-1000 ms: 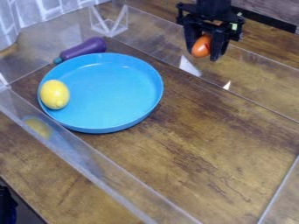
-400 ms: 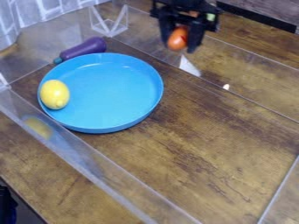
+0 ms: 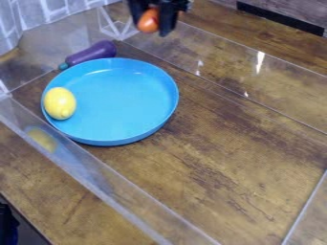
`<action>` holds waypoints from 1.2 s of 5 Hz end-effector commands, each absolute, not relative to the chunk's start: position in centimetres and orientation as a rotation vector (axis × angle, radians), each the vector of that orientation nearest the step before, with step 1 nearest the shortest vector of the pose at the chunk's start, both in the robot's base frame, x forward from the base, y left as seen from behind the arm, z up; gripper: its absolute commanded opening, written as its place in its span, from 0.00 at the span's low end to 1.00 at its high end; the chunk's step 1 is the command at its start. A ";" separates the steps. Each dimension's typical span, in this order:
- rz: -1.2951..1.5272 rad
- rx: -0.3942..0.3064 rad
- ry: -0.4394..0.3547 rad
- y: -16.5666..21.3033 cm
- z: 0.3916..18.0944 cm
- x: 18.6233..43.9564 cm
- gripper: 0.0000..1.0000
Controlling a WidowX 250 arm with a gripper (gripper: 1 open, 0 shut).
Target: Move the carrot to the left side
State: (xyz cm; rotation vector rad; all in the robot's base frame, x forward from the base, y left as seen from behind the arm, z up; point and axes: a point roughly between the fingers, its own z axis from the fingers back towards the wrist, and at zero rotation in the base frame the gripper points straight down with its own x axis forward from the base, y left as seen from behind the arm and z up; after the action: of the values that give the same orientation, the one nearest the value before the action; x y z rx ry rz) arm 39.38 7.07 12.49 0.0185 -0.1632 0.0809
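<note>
My gripper should keep holding the orange carrot for now, since the carrot hangs high above the blue plate's far rim. It needs to move about 14 cm across, to the spot just outside the plate's rim by the yellow object, and lower about 8 cm before it's time to let go.
At the top edge of the camera view my gripper (image 3: 151, 17) is shut on the orange carrot (image 3: 149, 20), which hangs clear of the table. Only the lower part of the black fingers shows; the rest is cut off by the frame. The carrot's leafy top is hidden between the fingers. It hangs above the far rim of the blue plate (image 3: 141, 120), to the right of the purple eggplant toy (image 3: 91, 54).
A yellow lemon (image 3: 59, 102) lies on the left part of the blue plate. The eggplant toy lies behind the plate. Clear plastic walls (image 3: 76, 163) ring the wooden table. A clear plastic stand stands at the back left.
The gripper has carried the carrot leftward and up toward the top edge of the view, from the right of the plate to above its far rim. The plate, lemon and eggplant toy stayed put.
</note>
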 end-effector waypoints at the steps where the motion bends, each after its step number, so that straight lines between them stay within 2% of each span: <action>1: 0.094 0.061 -0.232 8.7 15.1 38.2 0.00; 2: 0.076 0.071 -0.210 8.8 13.5 37.8 0.00; 4: 0.107 0.089 -0.187 10.3 14.4 34.0 0.00; 6: 0.112 0.113 -0.133 14.0 11.8 32.6 0.00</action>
State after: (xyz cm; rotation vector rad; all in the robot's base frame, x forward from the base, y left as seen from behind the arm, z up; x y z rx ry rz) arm 32.51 13.44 10.39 0.0961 -0.0926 0.1070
